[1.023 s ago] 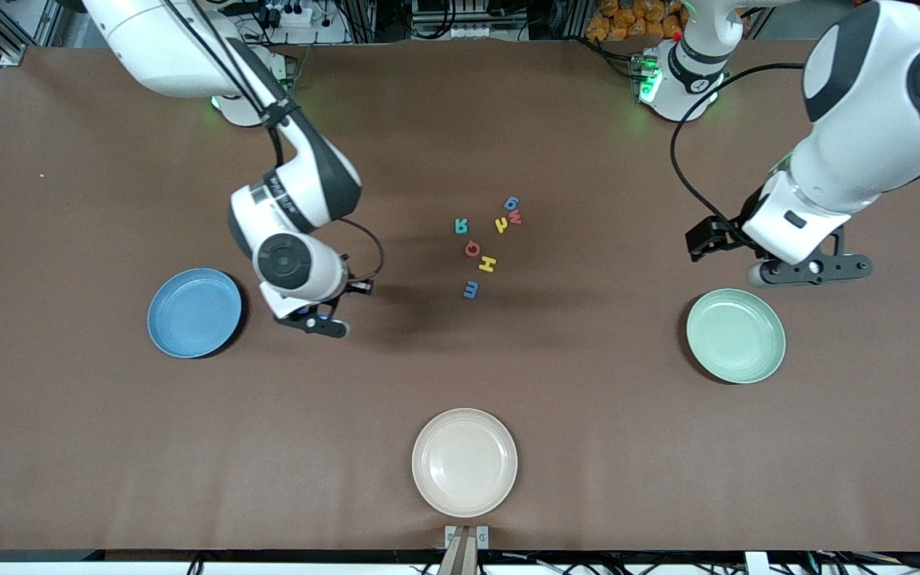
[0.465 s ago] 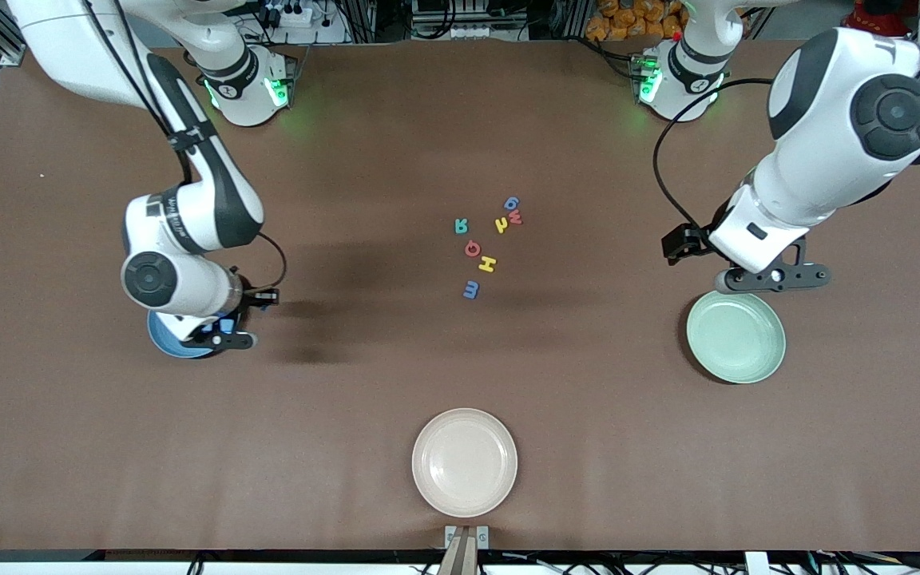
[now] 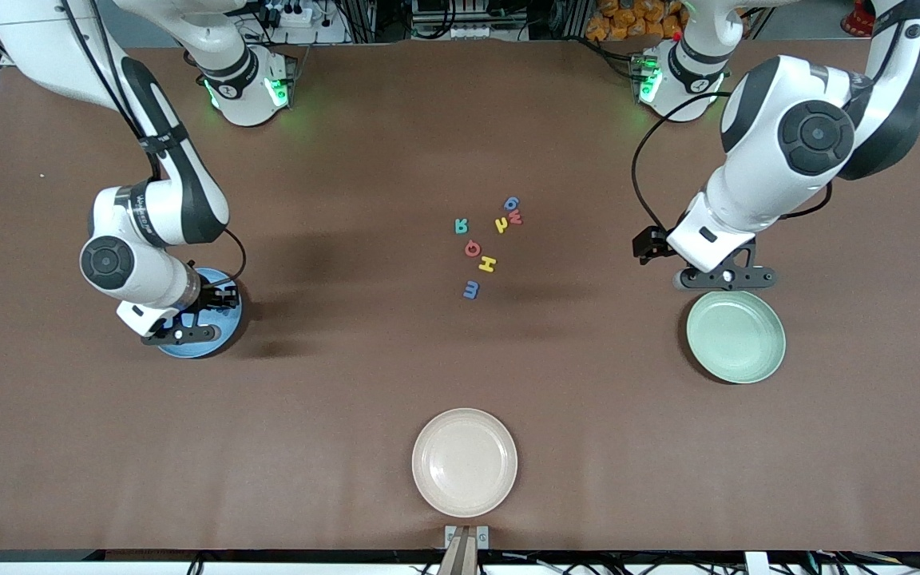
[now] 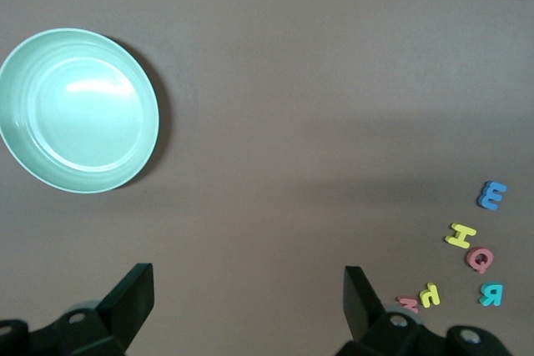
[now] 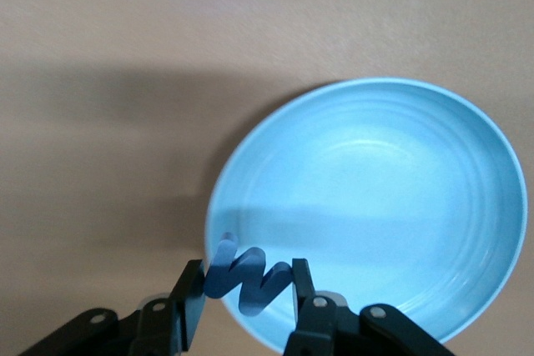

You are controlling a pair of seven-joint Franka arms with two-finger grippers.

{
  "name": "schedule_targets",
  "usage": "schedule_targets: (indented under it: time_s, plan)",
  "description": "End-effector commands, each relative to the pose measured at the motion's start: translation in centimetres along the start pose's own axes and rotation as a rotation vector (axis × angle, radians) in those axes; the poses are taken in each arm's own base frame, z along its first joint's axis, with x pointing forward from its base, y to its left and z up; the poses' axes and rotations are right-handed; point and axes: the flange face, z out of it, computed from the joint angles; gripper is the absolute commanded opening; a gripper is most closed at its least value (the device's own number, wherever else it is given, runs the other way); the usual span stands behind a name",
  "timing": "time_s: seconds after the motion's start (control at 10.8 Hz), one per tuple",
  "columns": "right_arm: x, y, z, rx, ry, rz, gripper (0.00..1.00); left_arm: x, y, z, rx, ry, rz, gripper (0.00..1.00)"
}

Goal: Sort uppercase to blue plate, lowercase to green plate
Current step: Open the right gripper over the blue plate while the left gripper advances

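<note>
My right gripper should bring the blue M (image 5: 250,277) about 8 cm across, farther in over the blue plate, and about 4 cm down before it lets go. The M is still above the plate's rim.
My right gripper (image 5: 247,281) is shut on a blue M (image 5: 248,283), hanging over the rim of the blue plate (image 5: 375,198). From the front the arm covers most of that plate (image 3: 222,321). My left gripper (image 4: 249,289) is open and holds nothing. It hovers beside the green plate (image 3: 735,335), on the side toward the bases. Mid-table lie a teal R (image 3: 461,226), red Q (image 3: 473,248), yellow H (image 3: 487,263), blue m (image 3: 470,289), small yellow letter (image 3: 501,224), dark red w (image 3: 515,217) and rounded blue letter (image 3: 511,203).
A cream plate (image 3: 464,461) sits close to the table's edge nearest the front camera, with nothing in it. The green plate (image 4: 79,110) holds no letters. Brown tabletop lies bare between the letter cluster and both coloured plates.
My right arm has carried the blue M from beside the letter cluster to over the blue plate. My left arm has shifted a little toward the middle of the table.
</note>
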Motion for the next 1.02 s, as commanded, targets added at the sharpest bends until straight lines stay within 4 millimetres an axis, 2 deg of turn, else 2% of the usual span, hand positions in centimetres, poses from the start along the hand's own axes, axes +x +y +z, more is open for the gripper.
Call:
schedule_targets:
  time_s: [0.0, 0.09, 0.19, 0.28, 0.37, 0.56, 0.65, 0.74, 0.84, 0.93]
  plan:
    - [-1.7, 3.8, 1.0, 0.006, -0.003, -0.036, 0.35, -2.7, 0.3, 2.5, -0.01, 0.047, -0.009, 1.0]
    - [-2.3, 5.1, 2.2, 0.014, -0.024, -0.039, 0.35, -3.0, 0.6, 3.7, -0.017, 0.064, -0.004, 1.0]
    - [-2.5, 5.5, 2.5, 0.015, -0.016, -0.048, 0.36, -3.4, 1.1, 4.5, -0.016, 0.058, 0.007, 1.0]
    - [-2.6, 6.3, 3.0, 0.019, -0.02, -0.07, 0.36, -4.3, 2.6, 4.9, -0.014, 0.047, 0.007, 1.0]
    - [-2.8, 7.0, 3.5, 0.024, -0.028, -0.076, 0.37, -5.8, 5.5, 5.9, -0.012, 0.035, -0.003, 1.0]
    - [-3.4, 7.1, 4.9, 0.031, -0.053, -0.075, 0.41, -6.4, 8.1, 6.7, -0.038, 0.055, -0.067, 1.0]
    - [-3.4, 7.4, 4.9, 0.032, -0.047, -0.069, 0.41, -7.6, 10.3, 7.3, -0.046, 0.045, -0.076, 1.0]
    - [-3.4, 7.4, 5.0, 0.032, -0.048, -0.069, 0.41, -8.3, 11.6, 7.9, -0.051, 0.043, -0.116, 1.0]
    - [-3.4, 7.4, 5.1, 0.033, -0.05, -0.068, 0.46, -9.0, 12.8, 8.2, -0.05, 0.046, -0.122, 1.0]
    - [-3.5, 7.3, 5.3, 0.038, -0.049, -0.064, 0.56, -9.3, 13.0, 8.5, -0.045, 0.042, -0.128, 0.98]
